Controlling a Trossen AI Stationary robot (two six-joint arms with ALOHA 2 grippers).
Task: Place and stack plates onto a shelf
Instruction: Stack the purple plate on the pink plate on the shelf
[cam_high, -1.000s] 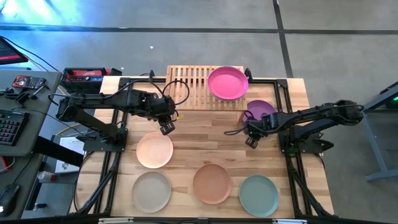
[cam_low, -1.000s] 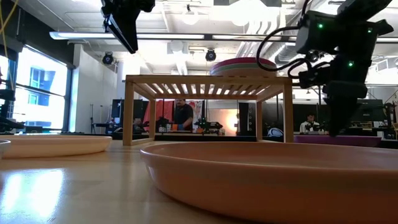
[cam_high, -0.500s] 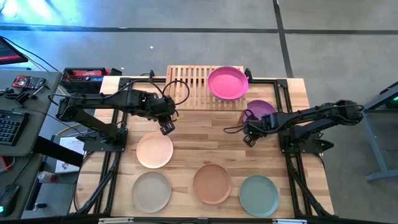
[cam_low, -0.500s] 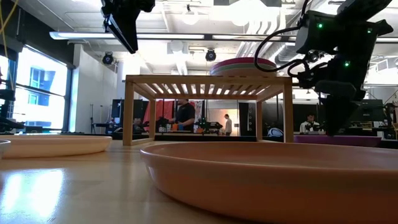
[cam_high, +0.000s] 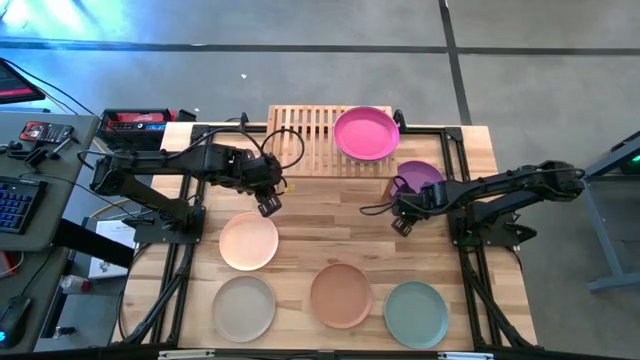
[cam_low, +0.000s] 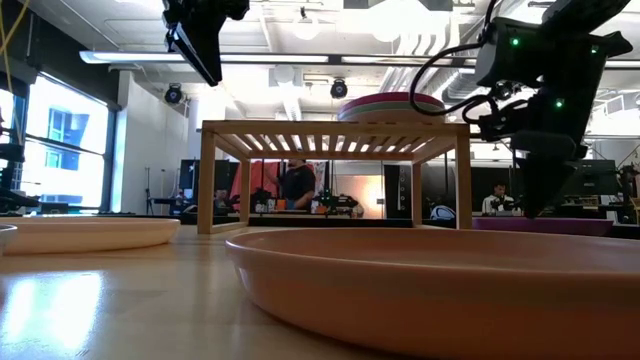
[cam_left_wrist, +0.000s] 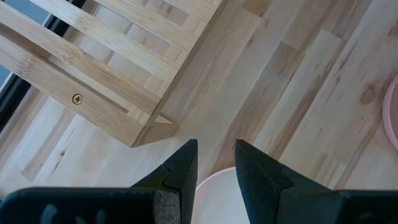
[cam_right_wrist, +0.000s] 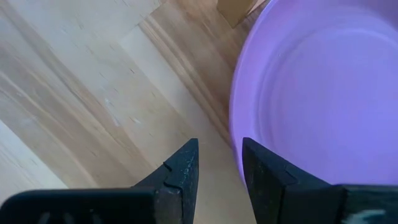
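Observation:
The purple plate will go onto the magenta plate (cam_high: 366, 132) on the shelf, so my right gripper will next grab the purple plate by its rim to stack it there.
The light-wood shelf (cam_high: 305, 140) stands at the table's far side, with a magenta plate (cam_high: 366, 132) on the right half of its top. A purple plate (cam_high: 420, 177) lies flat on the table to the right of the shelf. My right gripper (cam_high: 402, 222) hangs low at that plate's near-left rim, open and pointing steeply down. My left gripper (cam_high: 268, 205) hovers open and higher, between the shelf's near edge and a peach plate (cam_high: 248, 241), with nothing between its fingers (cam_left_wrist: 186, 162). My right gripper (cam_right_wrist: 219, 146) comes from above at the purple plate's rim (cam_right_wrist: 236, 134). One finger (cam_right_wrist: 267, 180) is over the plate's inside and the other is over the bare table. Whether either finger touches the rim I cannot tell. The plate lies flat on the table.
A beige plate (cam_high: 243, 307), a terracotta plate (cam_high: 341, 294) and a grey-teal plate (cam_high: 416, 313) lie in a row near the table's front edge. The shelf's left half (cam_high: 298, 130) is bare slats. Bare wood lies between the two grippers.
My right gripper has rolled a little about its own pointing line and stayed at the purple plate's rim. No plate has moved.

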